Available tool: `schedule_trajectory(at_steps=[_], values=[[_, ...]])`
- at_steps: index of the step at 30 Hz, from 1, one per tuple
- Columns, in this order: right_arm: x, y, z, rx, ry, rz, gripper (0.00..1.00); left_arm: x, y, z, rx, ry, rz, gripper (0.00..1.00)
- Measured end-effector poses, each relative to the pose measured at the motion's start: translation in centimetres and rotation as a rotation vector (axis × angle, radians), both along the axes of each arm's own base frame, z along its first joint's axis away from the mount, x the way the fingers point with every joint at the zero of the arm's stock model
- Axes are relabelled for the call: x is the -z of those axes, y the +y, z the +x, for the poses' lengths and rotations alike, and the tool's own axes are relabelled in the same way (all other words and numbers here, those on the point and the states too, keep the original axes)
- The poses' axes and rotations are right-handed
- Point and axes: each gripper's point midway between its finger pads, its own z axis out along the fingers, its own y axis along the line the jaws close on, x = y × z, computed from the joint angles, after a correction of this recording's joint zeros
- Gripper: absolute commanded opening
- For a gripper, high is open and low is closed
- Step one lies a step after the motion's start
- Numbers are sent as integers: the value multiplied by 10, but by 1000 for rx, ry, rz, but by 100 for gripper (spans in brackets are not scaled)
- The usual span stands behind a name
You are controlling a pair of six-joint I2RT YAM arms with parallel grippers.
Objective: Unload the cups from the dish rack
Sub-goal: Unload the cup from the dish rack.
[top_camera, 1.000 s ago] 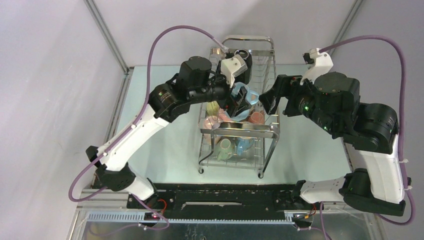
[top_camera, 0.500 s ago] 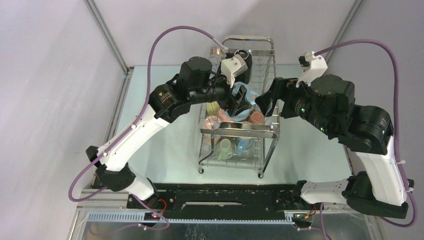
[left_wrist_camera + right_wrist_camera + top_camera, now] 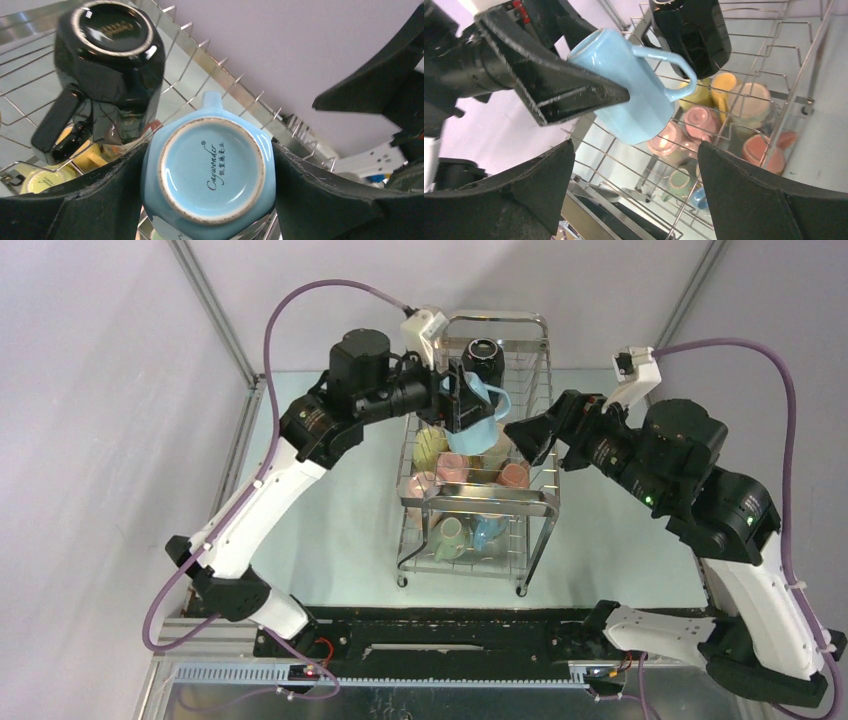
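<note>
My right gripper grabs the light blue cup by its rim (image 3: 476, 447) (image 3: 649, 132) next, to unload the cup onto the table beside the rack.
My left gripper (image 3: 462, 405) is shut on a light blue cup (image 3: 478, 412) and holds it in the air above the upper tier of the dish rack (image 3: 482, 504). In the left wrist view the cup's base (image 3: 212, 170) sits squeezed between both fingers. A black cup (image 3: 482, 357) rests on the far end of the upper tier. Yellow (image 3: 430, 450), pink (image 3: 452, 467) and orange (image 3: 515, 475) cups lie in the rack, with a pale green cup (image 3: 450, 535) and another blue one (image 3: 487, 530) on the lower tier. My right gripper (image 3: 528, 438) is open and empty just right of the held cup (image 3: 629, 90).
The rack stands mid-table on thin legs, its looped handle (image 3: 495, 316) at the far end. The two grippers are close together over the rack's upper tier. Metal frame posts (image 3: 215, 315) rise at the back corners, and purple cables arc over both arms.
My left gripper has lifted the light blue cup up out of the rack and toward the far end. My right gripper has edged slightly left, still open.
</note>
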Motion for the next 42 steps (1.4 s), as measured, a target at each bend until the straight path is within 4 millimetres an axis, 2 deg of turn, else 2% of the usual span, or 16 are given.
schedule_trajectory(at_steps=[5,9,15,18,26,34,37,42], values=[[-3,8,-6,-60,-24,91,100,-19,4,11,-36,74,-120,0],[-11,23,-8,-122,-39,153,98,-41,4,14,-36,145,-246,0],[-10,46,-6,-199,-33,218,91,-78,2,10,8,244,-444,0],[-9,53,-2,-213,-28,253,87,-87,0,7,36,288,-508,0],[-23,63,7,-227,-67,375,75,-86,-5,6,60,389,-599,0],[-47,61,7,-233,-138,464,57,-83,-6,4,71,454,-657,0],[-50,63,9,-231,-151,481,52,-84,-5,3,83,478,-689,0],[-50,70,18,-227,-151,497,36,-84,-2,1,83,515,-736,0]])
